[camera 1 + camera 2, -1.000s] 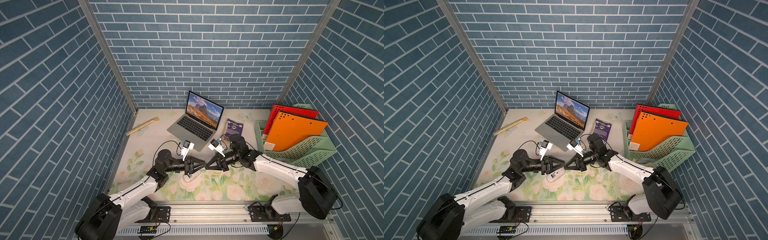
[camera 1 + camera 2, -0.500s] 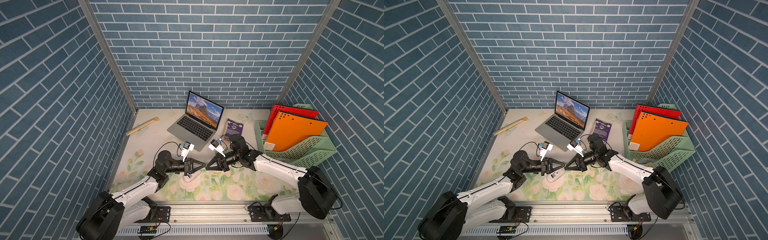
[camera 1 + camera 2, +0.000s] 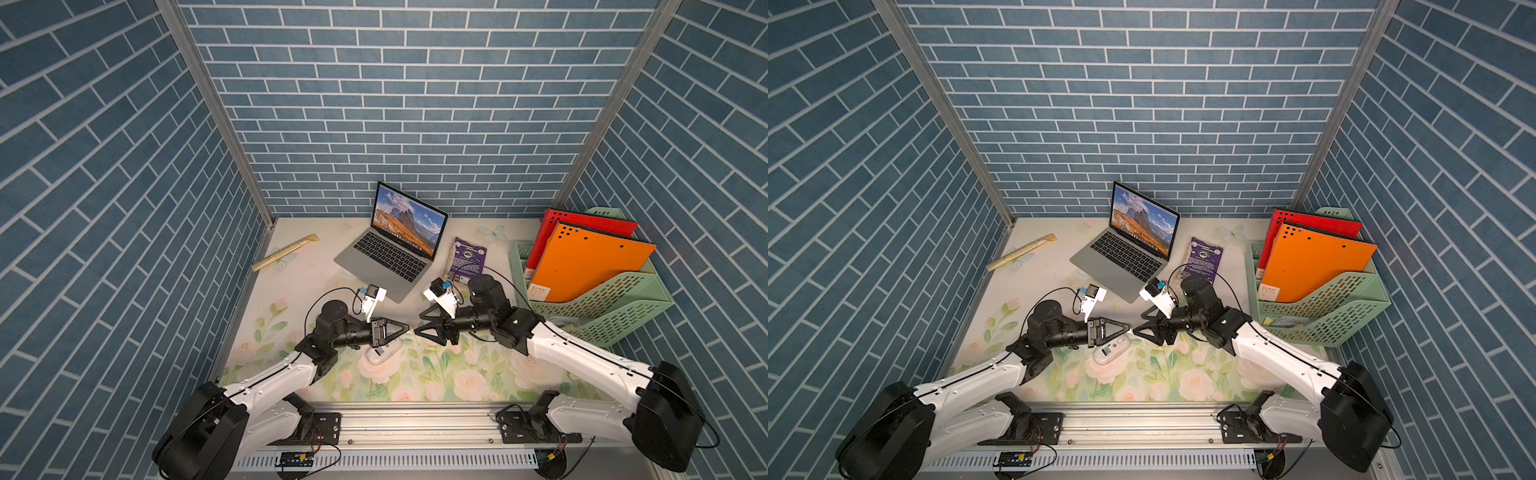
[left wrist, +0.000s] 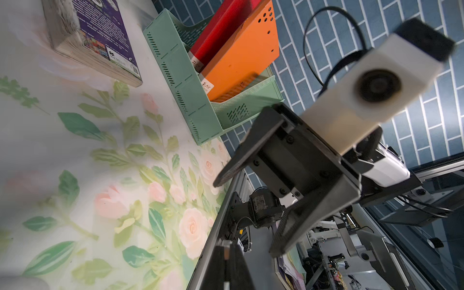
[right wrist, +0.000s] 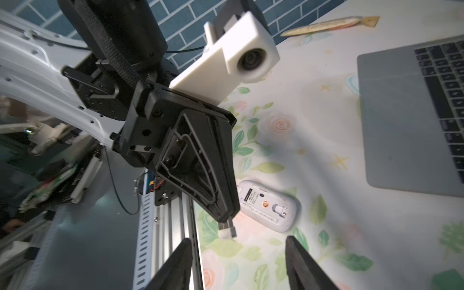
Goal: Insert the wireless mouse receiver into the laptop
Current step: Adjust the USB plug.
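Note:
My right gripper grabs the receiver (image 5: 227,229) by its white end next, which leaves the silver plug free to insert into the laptop.
The receiver (image 5: 227,229), a small silver-and-white plug, sticks out of the tips of my left gripper (image 5: 226,219), which is shut on it above the mat. In the left wrist view it shows as a sliver (image 4: 227,251) between the closed jaws of the left gripper (image 4: 226,247). My right gripper (image 5: 238,241) faces it tip to tip, open, its fingers either side of the receiver without touching it. Both top views show the two grippers meeting, left (image 3: 408,331) and right (image 3: 424,332). The wireless mouse (image 3: 382,354) lies white underside up just below them. The laptop (image 3: 390,249) stands open behind.
A purple book (image 3: 467,259) lies right of the laptop. A green file rack (image 3: 598,309) with a red and an orange folder stands at the right. A slim yellowish thing (image 3: 286,251) lies at the back left. The metal rail (image 3: 415,419) runs along the front edge.
My left gripper closed on the receiver, then my right gripper opened and let go of it. My left arm has stayed almost where it was, while my right arm has drawn back a little, its elbow swinging out to the right and front.

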{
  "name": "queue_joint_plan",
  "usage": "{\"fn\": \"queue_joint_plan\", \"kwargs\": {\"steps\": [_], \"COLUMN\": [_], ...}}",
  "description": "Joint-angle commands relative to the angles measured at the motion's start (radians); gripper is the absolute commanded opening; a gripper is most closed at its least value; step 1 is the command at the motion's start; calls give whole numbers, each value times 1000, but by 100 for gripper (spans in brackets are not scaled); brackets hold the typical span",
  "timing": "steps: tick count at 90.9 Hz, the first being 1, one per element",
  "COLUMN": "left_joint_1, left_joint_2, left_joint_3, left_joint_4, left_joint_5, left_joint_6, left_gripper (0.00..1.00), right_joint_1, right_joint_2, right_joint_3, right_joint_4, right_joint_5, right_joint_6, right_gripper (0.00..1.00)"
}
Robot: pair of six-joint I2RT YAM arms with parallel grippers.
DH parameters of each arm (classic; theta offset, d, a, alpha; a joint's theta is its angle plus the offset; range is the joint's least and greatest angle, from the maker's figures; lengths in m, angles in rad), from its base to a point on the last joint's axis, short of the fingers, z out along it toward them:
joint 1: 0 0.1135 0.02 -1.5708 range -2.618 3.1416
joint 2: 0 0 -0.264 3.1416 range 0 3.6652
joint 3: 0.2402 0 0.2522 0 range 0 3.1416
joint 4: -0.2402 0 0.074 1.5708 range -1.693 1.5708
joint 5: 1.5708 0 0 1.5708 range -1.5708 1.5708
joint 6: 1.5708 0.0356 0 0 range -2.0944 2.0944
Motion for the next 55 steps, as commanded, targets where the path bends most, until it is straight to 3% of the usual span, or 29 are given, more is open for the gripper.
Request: {"fn": "queue_joint_plan", "kwargs": {"steps": [1, 15, 55], "left_joint_1": [-3, -5, -4], "left_joint_2": [19, 28, 57], "left_joint_3": [23, 30, 39], "left_joint_4": [27, 39, 33], "left_joint_5": [-25, -11, 2], "left_joint_6": [-67, -78, -81], "left_gripper": [0, 0, 0], "right_joint_1": [105, 190, 290], "right_joint_2": [-52, -24, 43], "right_joint_3": [-39, -15, 25], "right_joint_4": [-9, -17, -16], "right_joint_5": [453, 587, 679], "right_joint_6": [-183, -266, -324], "right_gripper": [56, 48, 34]}}
